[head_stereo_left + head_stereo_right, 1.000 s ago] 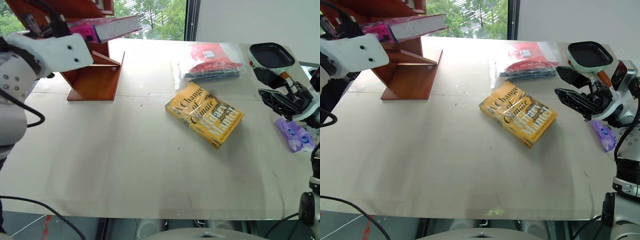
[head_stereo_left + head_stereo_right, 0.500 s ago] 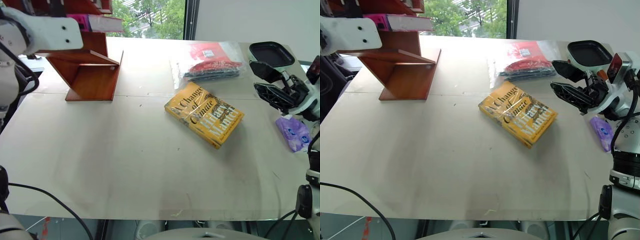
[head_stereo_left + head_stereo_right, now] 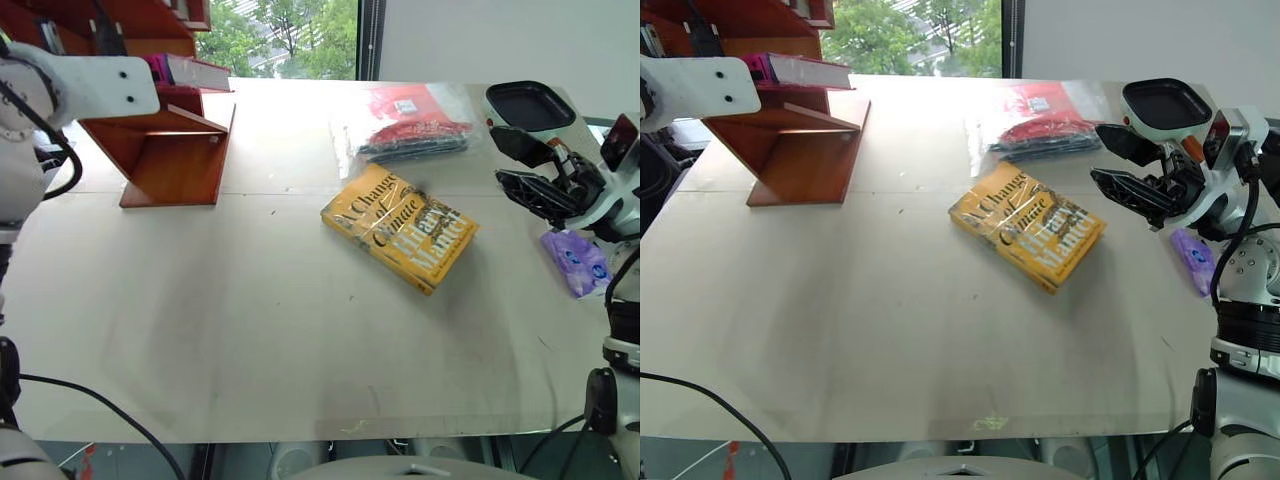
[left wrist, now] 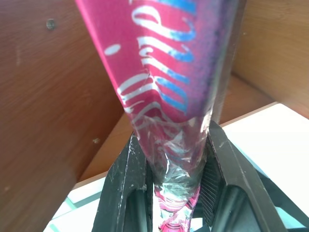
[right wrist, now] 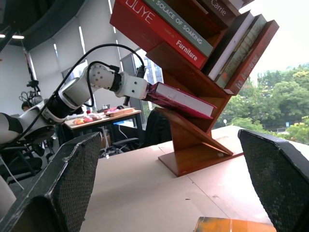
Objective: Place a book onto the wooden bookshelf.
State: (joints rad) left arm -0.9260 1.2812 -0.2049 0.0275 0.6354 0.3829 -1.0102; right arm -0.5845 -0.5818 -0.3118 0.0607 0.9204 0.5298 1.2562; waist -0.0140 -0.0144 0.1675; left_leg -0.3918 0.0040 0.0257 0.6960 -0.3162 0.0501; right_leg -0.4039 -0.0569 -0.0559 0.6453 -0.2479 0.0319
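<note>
The pink book (image 3: pixel 196 72) sits in over the slanted board of the wooden bookshelf (image 3: pixel 177 153) and would rest there, so it is time for my left gripper to open.
The pink book (image 3: pixel 196 72) lies tilted in a low nook of the wooden bookshelf (image 3: pixel 177 153), at the table's far left corner. My left gripper (image 4: pixel 176 176) is shut on the book's (image 4: pixel 169 63) near end, one black finger (image 4: pixel 126 186) on each side over its plastic wrap. From the right wrist view, the book (image 5: pixel 186 100) rests on a slanted board of the bookshelf (image 5: pixel 195 142) with the left arm at its left end. My right gripper (image 3: pixel 1102 155) hovers open and empty over the table's right side.
A yellow book (image 3: pixel 400 226) lies in the middle of the table (image 3: pixel 250 330). Red items in a clear bag (image 3: pixel 420 122) sit at the back. A purple packet (image 3: pixel 578 262) lies at the right edge. Several other books (image 5: pixel 178 29) fill the upper shelves.
The left arm has carried the pink book leftward and deeper into the bookshelf, so it no longer sticks out far to the right. The right gripper has stayed put and open.
</note>
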